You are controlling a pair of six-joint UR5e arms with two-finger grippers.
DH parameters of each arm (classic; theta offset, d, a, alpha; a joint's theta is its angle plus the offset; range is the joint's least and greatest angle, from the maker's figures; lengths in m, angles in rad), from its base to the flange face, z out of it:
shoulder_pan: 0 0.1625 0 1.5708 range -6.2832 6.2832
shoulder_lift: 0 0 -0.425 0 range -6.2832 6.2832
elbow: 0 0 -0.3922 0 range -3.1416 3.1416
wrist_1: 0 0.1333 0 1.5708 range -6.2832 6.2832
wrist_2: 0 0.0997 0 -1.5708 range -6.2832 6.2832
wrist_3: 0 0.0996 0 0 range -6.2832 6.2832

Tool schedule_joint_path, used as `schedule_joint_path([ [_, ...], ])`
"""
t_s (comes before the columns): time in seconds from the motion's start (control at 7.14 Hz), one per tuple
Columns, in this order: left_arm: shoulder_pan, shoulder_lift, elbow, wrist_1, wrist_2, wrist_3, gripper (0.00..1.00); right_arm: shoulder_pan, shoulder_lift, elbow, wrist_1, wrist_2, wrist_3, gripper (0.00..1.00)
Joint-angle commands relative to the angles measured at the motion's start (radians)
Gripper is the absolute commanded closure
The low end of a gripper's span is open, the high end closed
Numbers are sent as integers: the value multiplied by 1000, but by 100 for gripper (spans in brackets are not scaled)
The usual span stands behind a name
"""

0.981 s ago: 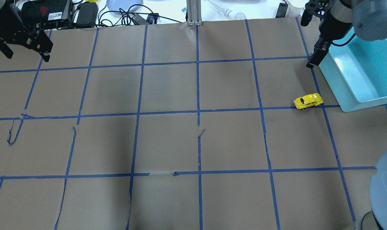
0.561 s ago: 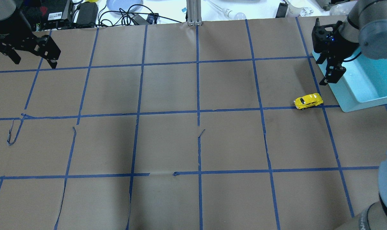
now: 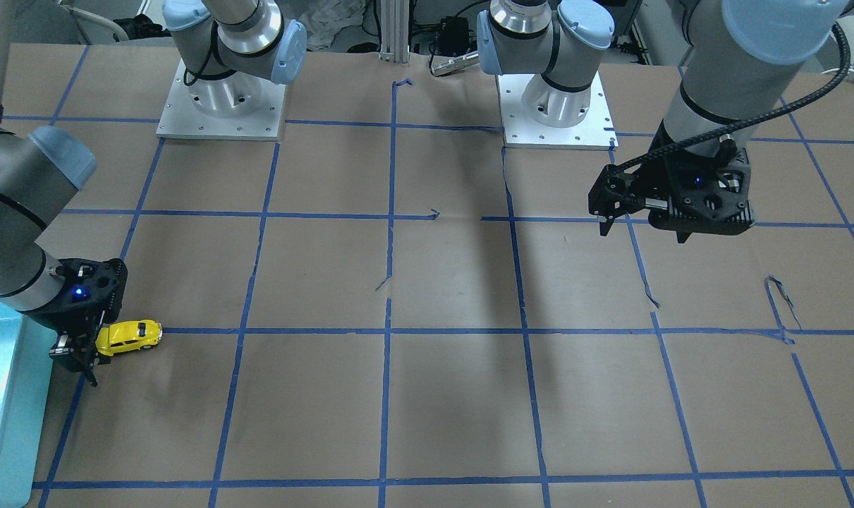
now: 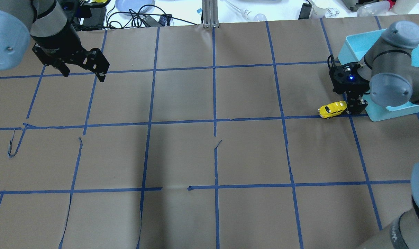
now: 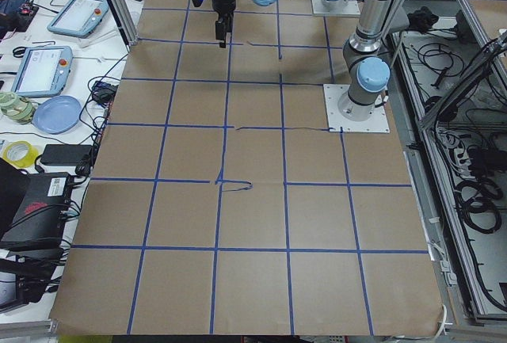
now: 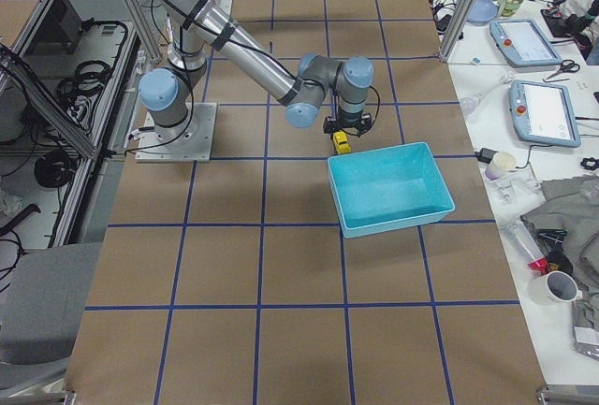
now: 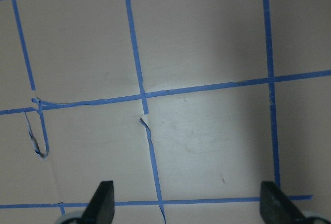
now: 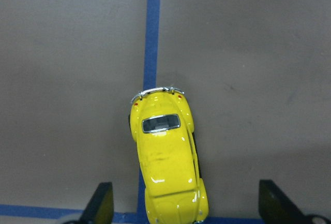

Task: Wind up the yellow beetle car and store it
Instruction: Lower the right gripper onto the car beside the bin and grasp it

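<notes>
My right gripper is to grip the yellow beetle car next by the sides of its cabin (image 3: 127,336), so the car can be stored in the teal bin (image 3: 17,406).
The yellow beetle car (image 4: 334,109) stands on the brown paper on a blue tape line, just left of the teal bin (image 4: 385,113). It also shows in the front view (image 3: 129,336) and the right side view (image 6: 343,143). My right gripper (image 4: 356,106) is open and low at the car's bin-side end. In the right wrist view the car (image 8: 166,157) lies lengthwise between the two fingers of that gripper (image 8: 187,203), with a gap on each side. My left gripper (image 4: 84,73) is open and empty, high over the far left of the table, and the left wrist view (image 7: 189,206) shows only paper below it.
The teal bin (image 6: 388,185) is empty and stands well in from the table's right edge, right behind my right wrist. Cables, a blue plate and boxes (image 4: 91,12) lie past the far edge. The tape lines (image 4: 12,145) have breaks and loose, peeling ends.
My right gripper has come down from the bin's far corner to the car's end. My left arm has moved right, further over the table. The car has not moved.
</notes>
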Motion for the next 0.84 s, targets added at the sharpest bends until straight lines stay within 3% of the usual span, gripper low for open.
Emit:
schedule_joint_path([
  [0.0, -12, 31, -2, -26, -35, -19, 0, 4, 17, 5, -1, -13, -3, 1],
  [0.28, -10, 34, -6, -63, -32, -19, 0, 4, 23, 14, -1, 5, 7, 12],
  [0.42, -10, 34, -8, -63, -31, -18, 0, 4, 16, 44, -24, 2, 5, 90],
  [0.56, -10, 34, -8, -63, -26, -16, 0, 4, 16, 63, -62, 2, 8, 100],
  [0.7, -10, 33, -9, -63, -28, -16, 0, 4, 11, 56, -64, -5, 11, 100],
])
